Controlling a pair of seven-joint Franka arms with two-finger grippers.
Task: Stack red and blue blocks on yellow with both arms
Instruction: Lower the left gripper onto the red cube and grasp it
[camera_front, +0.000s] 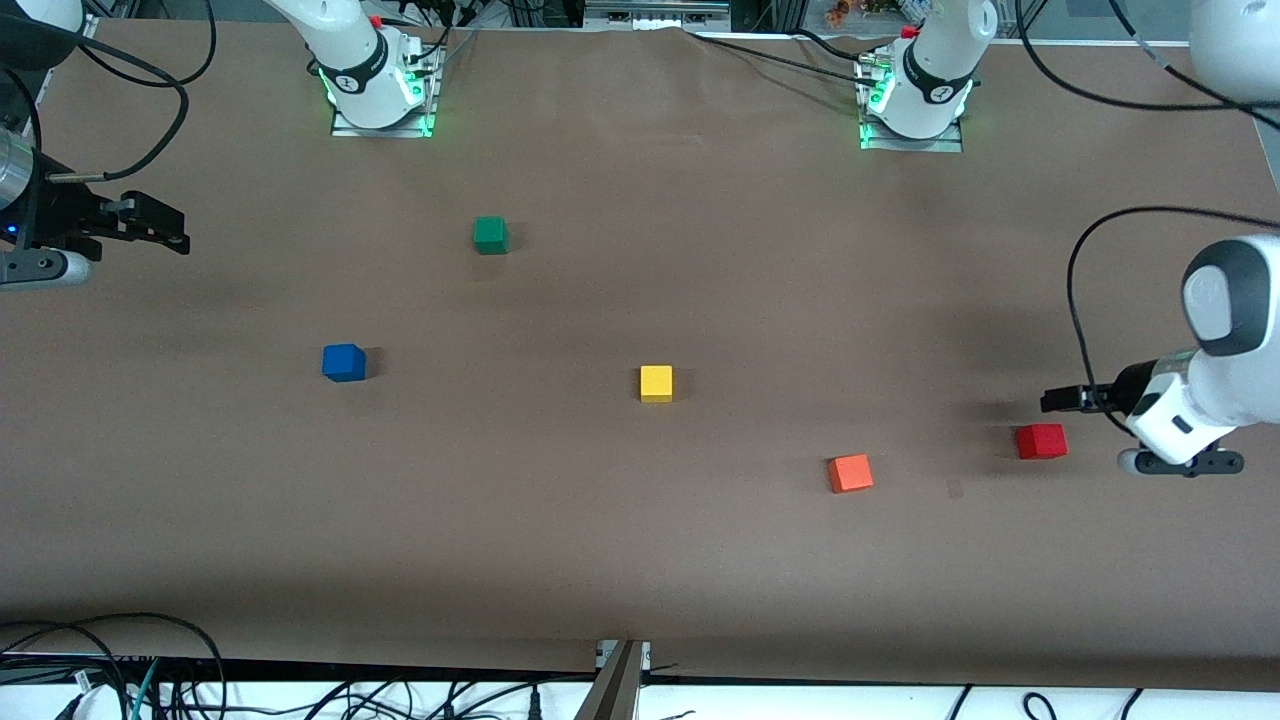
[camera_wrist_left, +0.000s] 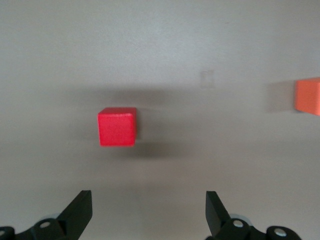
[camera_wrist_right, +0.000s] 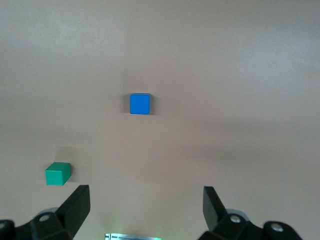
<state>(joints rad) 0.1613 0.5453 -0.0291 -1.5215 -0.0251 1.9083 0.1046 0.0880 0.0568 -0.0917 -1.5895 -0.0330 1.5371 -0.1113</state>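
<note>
I should next use my left gripper to grab the red cube by its opposite sides, so that I can stack it on the yellow cube (camera_front: 656, 383).
The red cube (camera_front: 1041, 441) sits on the table at the left arm's end; it also shows in the left wrist view (camera_wrist_left: 117, 127). My left gripper (camera_front: 1052, 400) hovers close beside it, open and empty (camera_wrist_left: 148, 200). The blue cube (camera_front: 343, 362) sits toward the right arm's end and shows in the right wrist view (camera_wrist_right: 140, 104). My right gripper (camera_front: 178, 236) hangs over the table's edge at that end, well apart from the blue cube, open and empty (camera_wrist_right: 146, 197). The yellow cube (camera_front: 656, 383) stands alone mid-table with nothing on it.
An orange cube (camera_front: 850, 473) lies between the yellow and red cubes, nearer the front camera; it shows in the left wrist view (camera_wrist_left: 307, 96). A green cube (camera_front: 490, 235) lies nearer the arm bases (camera_wrist_right: 58, 173). Cables hang along the table's front edge.
</note>
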